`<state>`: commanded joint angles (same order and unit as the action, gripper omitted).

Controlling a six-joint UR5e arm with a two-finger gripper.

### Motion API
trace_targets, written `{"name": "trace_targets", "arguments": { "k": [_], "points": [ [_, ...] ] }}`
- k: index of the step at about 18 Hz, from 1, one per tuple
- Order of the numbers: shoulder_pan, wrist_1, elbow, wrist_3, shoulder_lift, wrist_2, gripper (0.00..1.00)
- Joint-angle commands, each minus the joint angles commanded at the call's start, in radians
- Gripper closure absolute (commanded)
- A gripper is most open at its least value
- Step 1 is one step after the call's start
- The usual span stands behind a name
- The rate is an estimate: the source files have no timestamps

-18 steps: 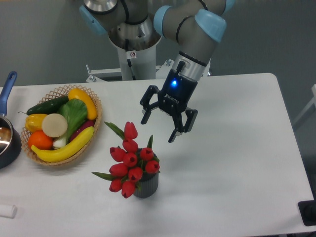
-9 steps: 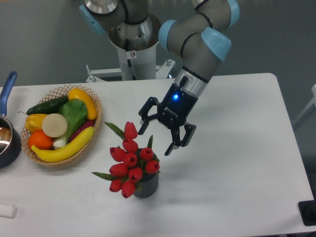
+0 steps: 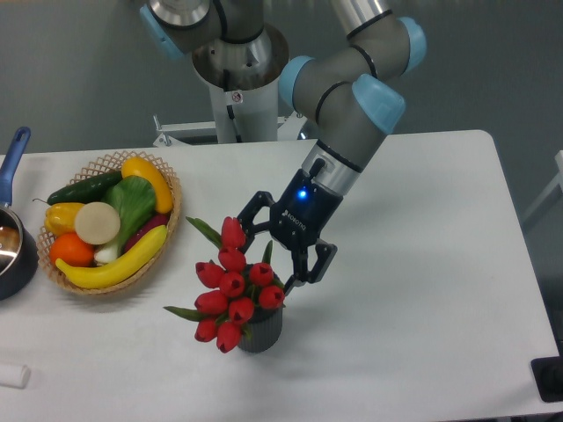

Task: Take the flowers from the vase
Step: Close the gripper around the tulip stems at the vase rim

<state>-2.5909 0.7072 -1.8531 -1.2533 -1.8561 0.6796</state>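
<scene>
My gripper will lift the flowers out of the vase (image 3: 263, 332) next. It will hold the flowers (image 3: 231, 288) by their stems just below the red buds.
The flowers (image 3: 231, 288), a bunch of red tulip buds with green leaves, stand in the vase (image 3: 263, 332), a short dark grey ribbed cup near the table's front. My gripper (image 3: 268, 252) hangs open just behind and above the bunch, at its upper right. One finger sits by the topmost bud, the other by the right-hand buds. Nothing is held between the fingers. The bunch hides most of the vase's mouth.
A wicker basket (image 3: 169, 230) of fruit and vegetables stands to the left of the flowers. A dark pot with a blue handle (image 3: 12, 158) sits at the left edge. A small white object (image 3: 12, 375) lies at the front left corner.
The gripper has moved down and to the left, from beside the bunch to right against its upper buds. It stays open. The flowers and vase have not moved.
</scene>
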Motion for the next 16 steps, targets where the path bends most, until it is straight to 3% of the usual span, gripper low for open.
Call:
{"name": "trace_targets", "arguments": {
  "k": [7, 8, 9, 10, 13, 14, 16],
  "points": [
    [0.017, 0.0, 0.029, 0.006, -0.029, -0.002, 0.01],
    [0.017, 0.0, 0.029, 0.006, -0.032, -0.002, 0.05],
    [0.017, 0.0, 0.029, 0.006, -0.034, -0.002, 0.18],
    [0.017, 0.0, 0.029, 0.008, -0.034, -0.002, 0.36],
    [0.017, 0.0, 0.034, 0.008, -0.034, -0.005, 0.42],
    [0.015, 0.0, 0.037, 0.011, -0.032, -0.008, 0.51],
    [0.012, 0.002, 0.037, 0.015, -0.032, -0.008, 0.55]
  ]
}}
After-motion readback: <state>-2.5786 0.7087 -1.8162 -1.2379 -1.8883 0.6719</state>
